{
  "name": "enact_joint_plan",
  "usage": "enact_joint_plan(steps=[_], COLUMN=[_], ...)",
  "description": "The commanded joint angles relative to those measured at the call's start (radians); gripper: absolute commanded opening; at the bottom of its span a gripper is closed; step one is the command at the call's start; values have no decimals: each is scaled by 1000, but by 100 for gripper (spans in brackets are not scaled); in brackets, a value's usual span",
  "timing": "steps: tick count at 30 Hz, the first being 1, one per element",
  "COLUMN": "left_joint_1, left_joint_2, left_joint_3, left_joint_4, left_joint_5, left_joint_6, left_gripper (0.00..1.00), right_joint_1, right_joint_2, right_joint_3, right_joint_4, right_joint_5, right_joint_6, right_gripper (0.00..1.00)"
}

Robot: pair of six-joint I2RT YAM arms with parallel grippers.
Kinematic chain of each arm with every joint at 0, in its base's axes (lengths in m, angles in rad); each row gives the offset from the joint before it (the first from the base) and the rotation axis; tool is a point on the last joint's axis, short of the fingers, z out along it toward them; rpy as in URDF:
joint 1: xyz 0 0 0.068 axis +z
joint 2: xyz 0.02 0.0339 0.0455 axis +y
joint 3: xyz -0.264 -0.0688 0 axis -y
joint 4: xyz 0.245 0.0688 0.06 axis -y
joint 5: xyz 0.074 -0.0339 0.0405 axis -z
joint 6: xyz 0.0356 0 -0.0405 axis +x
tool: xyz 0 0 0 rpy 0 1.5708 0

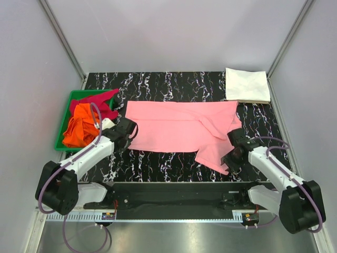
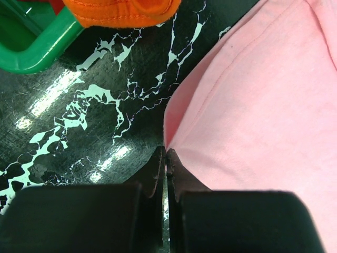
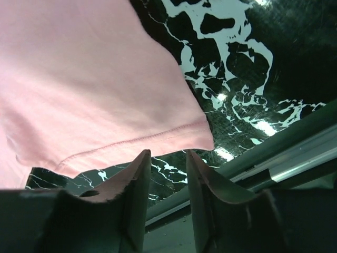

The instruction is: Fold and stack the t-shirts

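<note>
Next, my right gripper grabs the end of the pink t-shirt's near sleeve, opposite my left gripper, to fold the t-shirt's near side over.
A light pink t-shirt lies spread across the middle of the black marbled table, its right side folded over toward the front. My left gripper is at the shirt's front left corner. In the left wrist view the gripper is shut, pinching the very edge of the pink cloth. My right gripper is open at the shirt's front right corner; in the right wrist view the gripper has the pink hem just beyond its tips. A white t-shirt lies folded at the back right. The orange and magenta-red t-shirts lie crumpled in the tray.
A green plastic tray stands at the left edge, close to my left arm; its rim and the orange cloth show in the left wrist view. The table's front metal rail runs just in front of my right gripper. Grey walls enclose the table.
</note>
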Motion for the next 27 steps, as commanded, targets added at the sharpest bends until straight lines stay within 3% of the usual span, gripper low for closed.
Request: enact_joint_plan(steps=[1,8,16,23,26,27], left_joint_1=[-4,-4,-4,-4,-6,-6], left_joint_2=[-26,-32,-42,-40,-39,-39], left_joint_3=[26,39,36,32,31,31], left_joint_4=[3,1,3,3,4,3], left_joint_5=[-42,-34,-31,-22,-16,-14], left_joint_6=[-16,0,-16,-34,-43,-45], left_gripper=[0,0,0,0,0,0], right_joint_1=[7,10,21,51,70,73], right_joint_2=[56,82,192,228,237,237], right_joint_3=[0,-9,46,69,75,73], right_joint_4=[8,-3,-19,-35,-33,-33], right_joint_5=[-8,-1,48,73,77,79], right_joint_6=[91,103,74,103,92,91], right_gripper=[41,52,50,39,28,18])
